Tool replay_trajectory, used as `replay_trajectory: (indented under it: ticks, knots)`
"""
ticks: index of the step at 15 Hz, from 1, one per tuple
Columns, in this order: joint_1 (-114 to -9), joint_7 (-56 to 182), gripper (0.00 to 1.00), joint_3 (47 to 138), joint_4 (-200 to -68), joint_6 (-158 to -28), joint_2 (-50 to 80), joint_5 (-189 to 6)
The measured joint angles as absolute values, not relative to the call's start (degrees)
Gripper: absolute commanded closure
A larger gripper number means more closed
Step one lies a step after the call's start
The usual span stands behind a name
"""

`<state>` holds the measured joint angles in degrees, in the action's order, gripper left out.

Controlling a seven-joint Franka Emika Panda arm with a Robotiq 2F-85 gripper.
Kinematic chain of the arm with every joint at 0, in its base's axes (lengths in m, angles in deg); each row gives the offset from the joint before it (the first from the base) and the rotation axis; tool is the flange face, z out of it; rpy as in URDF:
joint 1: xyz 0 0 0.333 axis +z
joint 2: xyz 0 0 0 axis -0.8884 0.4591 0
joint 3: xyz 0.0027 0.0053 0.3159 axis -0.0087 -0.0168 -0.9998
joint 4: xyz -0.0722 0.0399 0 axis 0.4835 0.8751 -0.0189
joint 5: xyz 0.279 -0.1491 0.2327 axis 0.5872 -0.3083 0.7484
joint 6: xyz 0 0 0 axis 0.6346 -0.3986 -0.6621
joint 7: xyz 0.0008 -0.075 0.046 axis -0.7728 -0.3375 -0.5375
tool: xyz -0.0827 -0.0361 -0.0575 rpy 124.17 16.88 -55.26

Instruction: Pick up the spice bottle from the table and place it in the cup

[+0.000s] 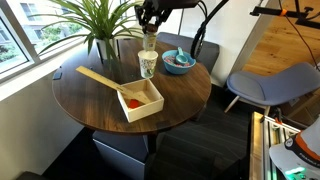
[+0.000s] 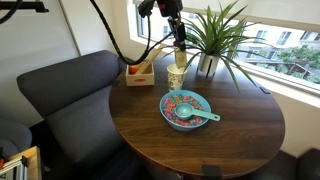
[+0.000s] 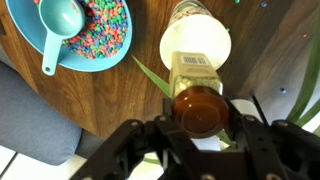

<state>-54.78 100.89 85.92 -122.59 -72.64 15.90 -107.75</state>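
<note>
My gripper lowers the spice bottle, before releasing it, since the bottle's lower end reaches only the cup's rim [image 1: 148,54] [image 3: 228,42], its body above.
My gripper [image 3: 200,125] is shut on the spice bottle [image 3: 197,65], whose brown round end faces the wrist camera. I hold it upright right above the pale cream cup [image 3: 172,45]; its lower end reaches into or just over the rim, I cannot tell which. In both exterior views the gripper [image 1: 150,22] [image 2: 176,22] hangs over the cup [image 1: 148,66] [image 2: 177,77], with the bottle [image 1: 150,42] [image 2: 181,45] between them. The cup stands at the back of the round dark wood table [image 1: 100,100] [image 2: 230,130].
A blue bowl [image 1: 179,62] [image 2: 186,108] [image 3: 30,40] of colourful cereal with a teal spoon sits beside the cup. A square light wooden box [image 1: 140,100] [image 2: 139,73] holds a red item. A potted plant [image 1: 100,25] [image 2: 215,35] stands on the table, and grey chairs [image 1: 270,85] are around it.
</note>
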Motion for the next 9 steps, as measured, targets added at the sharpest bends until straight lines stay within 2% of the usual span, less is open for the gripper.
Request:
replay_trajectory:
  ticks: [9]
  knots:
    - [-53.11,100.89,0.76,86.75,-119.70,-66.15,19.92,-106.76]
